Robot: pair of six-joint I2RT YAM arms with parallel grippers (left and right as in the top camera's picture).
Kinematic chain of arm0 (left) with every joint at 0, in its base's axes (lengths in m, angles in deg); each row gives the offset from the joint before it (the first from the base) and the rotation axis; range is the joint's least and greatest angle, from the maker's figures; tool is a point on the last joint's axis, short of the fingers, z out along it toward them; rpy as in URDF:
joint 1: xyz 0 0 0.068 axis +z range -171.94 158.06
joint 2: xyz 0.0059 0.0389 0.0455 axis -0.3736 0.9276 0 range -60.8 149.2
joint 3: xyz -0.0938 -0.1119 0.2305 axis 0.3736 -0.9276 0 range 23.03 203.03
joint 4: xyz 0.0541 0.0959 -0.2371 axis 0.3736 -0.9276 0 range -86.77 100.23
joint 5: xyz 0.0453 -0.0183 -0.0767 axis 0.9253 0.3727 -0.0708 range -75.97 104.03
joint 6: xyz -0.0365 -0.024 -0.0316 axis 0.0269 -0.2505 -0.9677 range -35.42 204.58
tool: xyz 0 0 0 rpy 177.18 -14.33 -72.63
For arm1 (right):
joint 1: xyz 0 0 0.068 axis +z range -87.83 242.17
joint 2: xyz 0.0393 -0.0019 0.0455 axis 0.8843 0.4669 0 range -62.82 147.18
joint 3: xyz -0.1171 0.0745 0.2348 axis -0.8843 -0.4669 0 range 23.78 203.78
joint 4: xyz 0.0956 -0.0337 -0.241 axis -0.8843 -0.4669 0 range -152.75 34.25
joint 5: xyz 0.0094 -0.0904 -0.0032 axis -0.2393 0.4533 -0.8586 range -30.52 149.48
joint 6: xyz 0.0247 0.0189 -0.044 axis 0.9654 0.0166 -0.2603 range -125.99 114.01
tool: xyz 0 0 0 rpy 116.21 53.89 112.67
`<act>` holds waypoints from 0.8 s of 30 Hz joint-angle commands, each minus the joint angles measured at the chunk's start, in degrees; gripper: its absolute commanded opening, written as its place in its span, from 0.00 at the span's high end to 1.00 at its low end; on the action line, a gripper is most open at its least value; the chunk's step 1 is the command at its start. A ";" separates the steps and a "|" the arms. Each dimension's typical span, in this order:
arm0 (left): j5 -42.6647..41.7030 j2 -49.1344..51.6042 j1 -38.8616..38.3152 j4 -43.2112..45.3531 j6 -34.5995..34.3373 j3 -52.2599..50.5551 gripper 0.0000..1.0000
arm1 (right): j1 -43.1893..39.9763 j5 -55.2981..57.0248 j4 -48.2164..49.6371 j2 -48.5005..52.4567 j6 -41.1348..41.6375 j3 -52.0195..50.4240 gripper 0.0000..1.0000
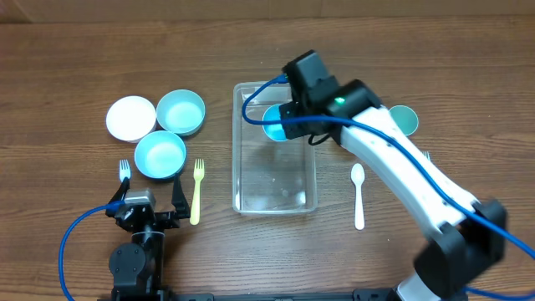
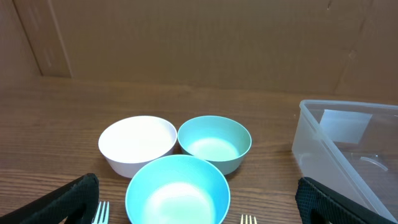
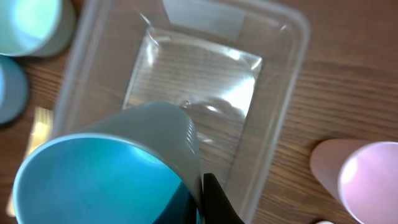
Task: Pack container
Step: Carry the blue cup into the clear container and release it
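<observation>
The tilted blue cup in my fingers hangs high over the container's bottom, so it comes down still tilted next, before my right gripper releases it.
The container (image 1: 238,159) is a clear rectangular tub at the table's middle, with nothing inside it. It also shows in the left wrist view (image 2: 323,134) and the right wrist view (image 3: 292,68). My right gripper (image 1: 292,117) is shut on the wall of a blue cup (image 1: 274,124) and holds it tilted over the container's far end. In the right wrist view the fingers (image 3: 208,199) pinch the blue cup's (image 3: 112,168) rim above the tub's floor. My left gripper (image 1: 149,205) is open and empty near the front left edge, in front of the bowls (image 2: 199,208).
A white bowl (image 1: 131,117) and two teal bowls (image 1: 180,111) (image 1: 160,155) sit left of the container. A pale fork (image 1: 124,171) and a yellow fork (image 1: 197,191) lie beside them. A white spoon (image 1: 359,194), a teal cup (image 1: 404,119) and a pink cup (image 3: 360,180) are on the right.
</observation>
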 commanded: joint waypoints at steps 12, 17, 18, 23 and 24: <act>0.48 -0.59 0.72 0.20 1.46 -0.20 0.00 | 0.15 1.22 8.52 4.37 2.45 1.31 0.94; 0.50 -0.59 0.72 0.20 1.46 -0.20 0.00 | 0.13 1.27 8.83 6.80 2.73 1.31 0.94; 0.50 -0.59 0.72 0.22 1.46 -0.20 0.00 | 0.09 1.27 8.85 7.61 3.17 1.31 0.94; 0.48 -0.59 0.72 0.22 1.46 -0.20 0.00 | 0.02 1.27 10.08 12.07 3.54 1.31 0.94; 0.48 -0.59 0.72 0.22 1.46 -0.20 0.00 | -0.15 1.29 10.34 12.41 3.54 1.31 0.94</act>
